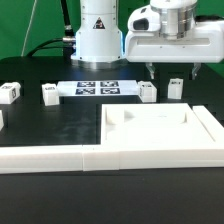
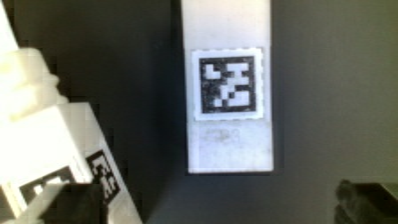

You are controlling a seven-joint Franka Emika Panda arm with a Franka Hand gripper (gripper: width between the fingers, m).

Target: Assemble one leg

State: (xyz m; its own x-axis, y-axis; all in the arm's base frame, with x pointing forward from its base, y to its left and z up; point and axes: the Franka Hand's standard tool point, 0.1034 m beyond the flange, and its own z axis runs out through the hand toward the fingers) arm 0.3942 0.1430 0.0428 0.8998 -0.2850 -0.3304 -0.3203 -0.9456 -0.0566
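Next, my gripper grabs the leg by its tagged square body (image 1: 175,89) (image 2: 226,86), to assemble the leg onto the large white square panel.
Several small white legs with square tags stand on the black table. One leg (image 1: 175,88) is below and between my fingers, and another leg (image 1: 147,92) is just under the finger on the exterior view's left. Two more legs (image 1: 50,94) (image 1: 10,93) stand far off at the exterior view's left. My gripper (image 1: 171,72) hangs open and empty a little above the table. In the wrist view a tagged leg (image 2: 228,90) lies ahead of the open gripper (image 2: 214,208), apart from it. A second leg (image 2: 54,130) is close beside one dark fingertip (image 2: 63,205).
The large white square panel with a raised rim (image 1: 205,122) lies in front of the gripper. The long white border wall (image 1: 60,158) runs along the table's front. The marker board (image 1: 98,87) lies near the robot base (image 1: 97,35).
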